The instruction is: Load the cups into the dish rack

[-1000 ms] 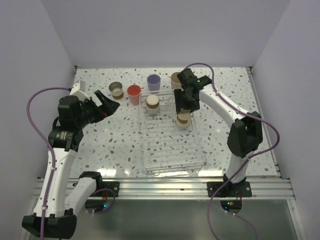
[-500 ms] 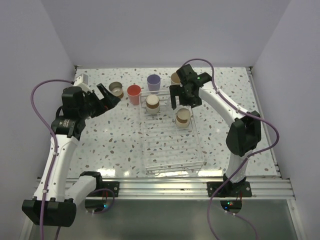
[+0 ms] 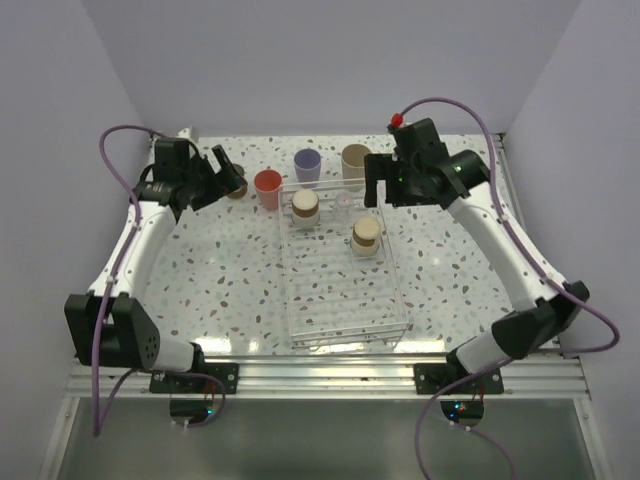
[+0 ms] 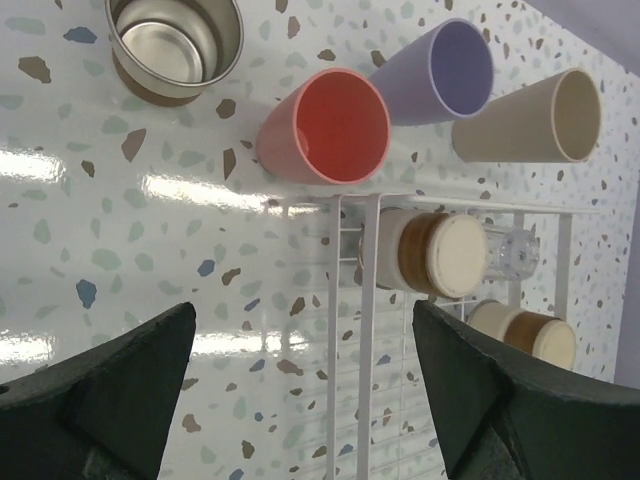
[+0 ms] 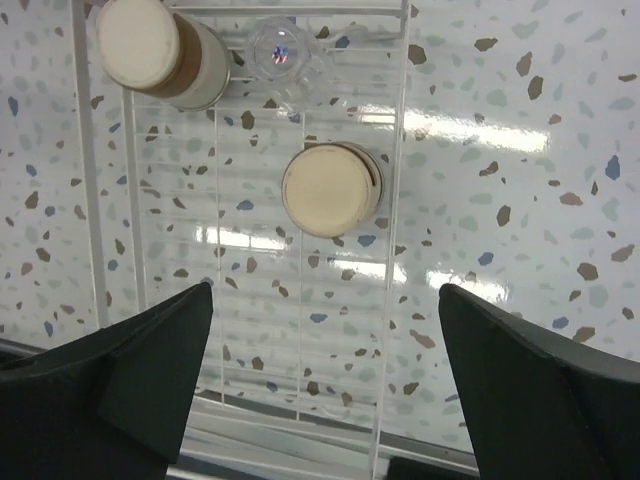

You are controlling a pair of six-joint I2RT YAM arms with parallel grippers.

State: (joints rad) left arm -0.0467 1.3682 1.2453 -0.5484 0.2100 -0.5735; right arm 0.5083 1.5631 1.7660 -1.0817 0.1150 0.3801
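Note:
The left gripper grabs the coral-red cup by its rim next, which leaves the cup's base free for my right gripper to grab.
The dish rack lies mid-table. Two brown-grey cups stand upside down in its far end, with the tiny clear cup between them. The coral-red cup, lavender cup and beige cup stand behind the rack. My left gripper is open and empty, raised over the third brown-grey cup, which stands upright. My right gripper is open and empty, raised above the rack's far right corner. The right wrist view shows both racked cups below it.
The rack's near two thirds hold nothing. Its wire rim runs close to the coral-red cup. Purple walls close in the table on the left, far and right sides. A metal rail runs along the near edge.
My right gripper let go of the brown-grey cup in the rack and rose back to the right. My left arm swung to the far left, over the upright brown-grey cup.

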